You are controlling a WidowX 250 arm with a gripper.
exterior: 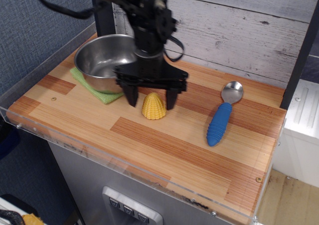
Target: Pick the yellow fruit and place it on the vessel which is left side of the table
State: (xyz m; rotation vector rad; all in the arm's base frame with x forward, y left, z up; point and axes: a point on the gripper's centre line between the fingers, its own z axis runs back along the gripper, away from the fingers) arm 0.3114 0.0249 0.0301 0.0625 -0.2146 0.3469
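Note:
My gripper should get the yellow corn into the steel bowl (pixel 99 60), so it should grab the corn by its bumpy sides next.
The yellow fruit (pixel 154 107), a small bumpy corn-cob cone, stands upright on the wooden table (pixel 164 145) near its middle. My black gripper (pixel 151 101) is lowered over it and open, one finger on each side of the cob with small gaps showing. The vessel (pixel 105 61), a shiny steel bowl, sits at the back left just behind the left finger; the arm hides its right rim.
A green cloth (pixel 95 89) lies under the bowl. A blue-handled spoon (pixel 222 116) lies to the right of the corn. A clear acrylic edge (pixel 99 156) runs along the table's front and left sides. A plank wall stands behind.

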